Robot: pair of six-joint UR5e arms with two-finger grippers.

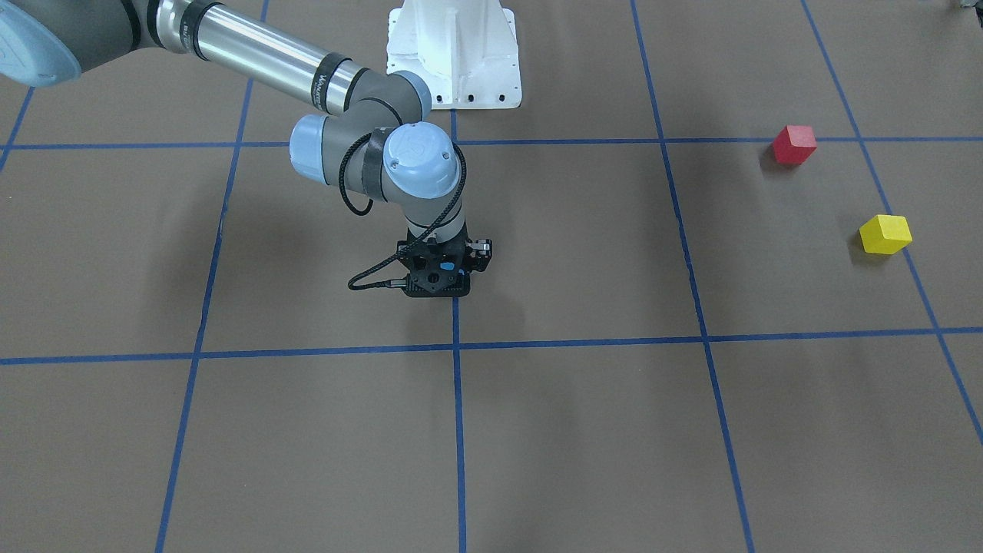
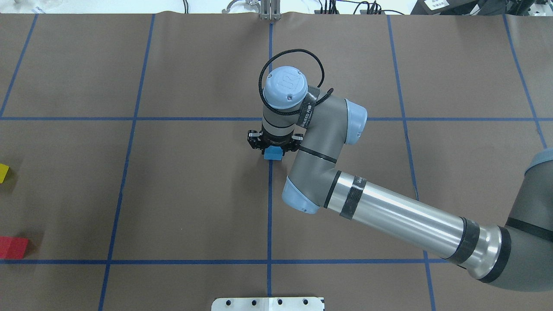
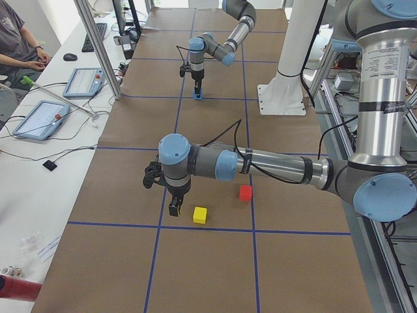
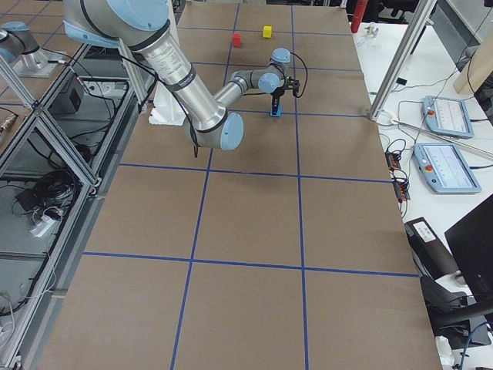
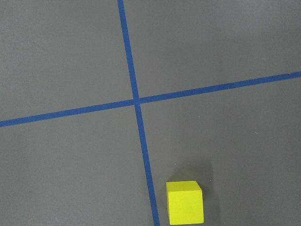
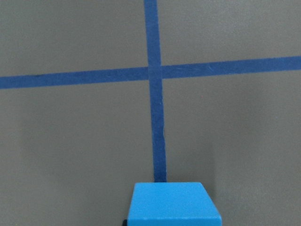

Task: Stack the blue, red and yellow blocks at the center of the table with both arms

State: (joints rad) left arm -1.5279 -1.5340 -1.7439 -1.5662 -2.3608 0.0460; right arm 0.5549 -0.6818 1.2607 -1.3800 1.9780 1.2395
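The blue block's lower edge [image 6: 168, 183] meets the blue tape on the tabletop, so the blue block would stay there if my right gripper opened now.
My right gripper [image 2: 272, 151] stands upright at the table's centre, on a blue tape line between two crosses. It is shut on the blue block [image 2: 272, 153], which sits low at the table; the block also fills the bottom of the right wrist view [image 6: 173, 203]. The red block [image 2: 13, 247] and the yellow block [image 2: 3, 172] lie at the far left edge of the overhead view, apart from each other. My left gripper [image 3: 172, 208] shows clearly only in the exterior left view, hovering beside the yellow block [image 3: 200, 215]; I cannot tell whether it is open. The left wrist view shows the yellow block [image 5: 185, 202] below.
The brown table is marked with a blue tape grid [image 1: 456, 346]. The white robot base mount [image 1: 453, 54] stands at the robot's side of the table. Tablets [image 3: 40, 119] and a seated operator [image 3: 16, 39] are beyond the table's far side.
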